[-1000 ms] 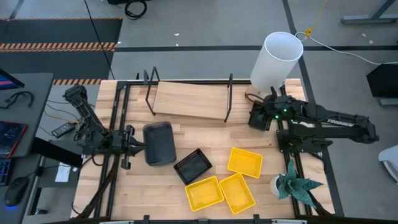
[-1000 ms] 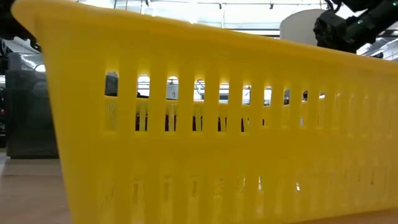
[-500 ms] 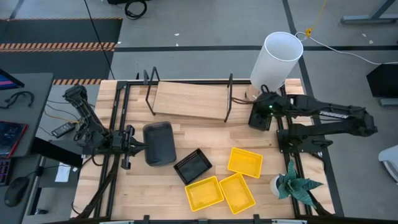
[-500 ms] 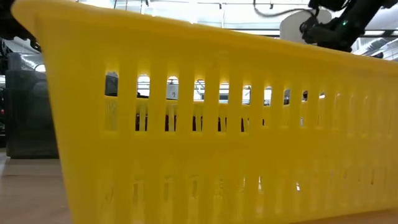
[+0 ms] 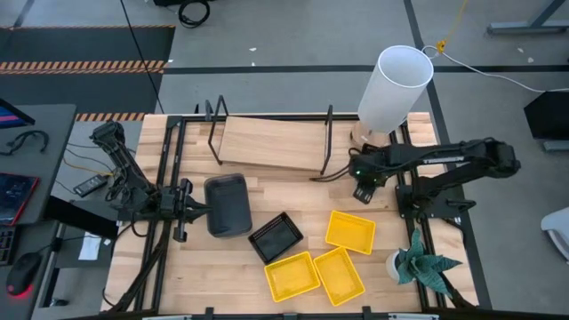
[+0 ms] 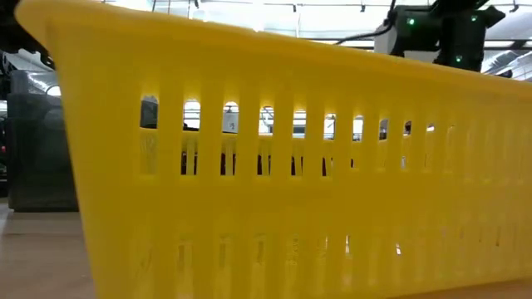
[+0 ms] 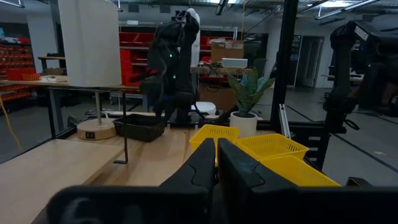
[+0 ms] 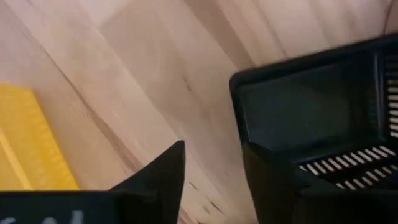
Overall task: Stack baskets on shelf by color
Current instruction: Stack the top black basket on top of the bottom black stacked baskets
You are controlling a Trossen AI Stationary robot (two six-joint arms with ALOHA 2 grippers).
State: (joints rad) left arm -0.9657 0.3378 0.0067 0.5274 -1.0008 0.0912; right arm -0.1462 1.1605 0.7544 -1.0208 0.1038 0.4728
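The black baskets need to be stacked together by color, so the robot's right gripper will next grab the black slatted basket (image 8: 317,118) by its short-end rim (image 8: 240,115).
A smoky grey basket (image 5: 227,204) rests flat on the table at the left, with my shut left gripper (image 5: 191,211) (image 7: 216,149) level above its left long side. My right gripper (image 5: 363,182) (image 8: 211,155) points down, open, over the corner of a black slatted basket (image 8: 317,118) (image 7: 140,127) by the shelf's right end. One finger stands over that basket's wall, the other over bare table. A second black basket (image 5: 277,236) and three yellow baskets (image 5: 349,231) (image 5: 292,276) (image 5: 339,274) lie nearer the front. The shelf (image 5: 271,142) stands at the back. My left gripper's shut fingers (image 5: 199,211) come level from the table's left side and reach above the grey basket's left long rim (image 5: 208,210). They do not touch or pinch it. The basket lies flat on the table.
A tall white cylinder lamp (image 5: 396,84) stands at the back right, its round base (image 7: 93,130) close to the black basket. A small potted plant (image 5: 418,262) sits at the front right. One yellow basket (image 6: 249,166) fills the low view.
My right gripper has swung from beside the lamp toward the table's left and near side, sunk lower and tipped over until it points down at the table.
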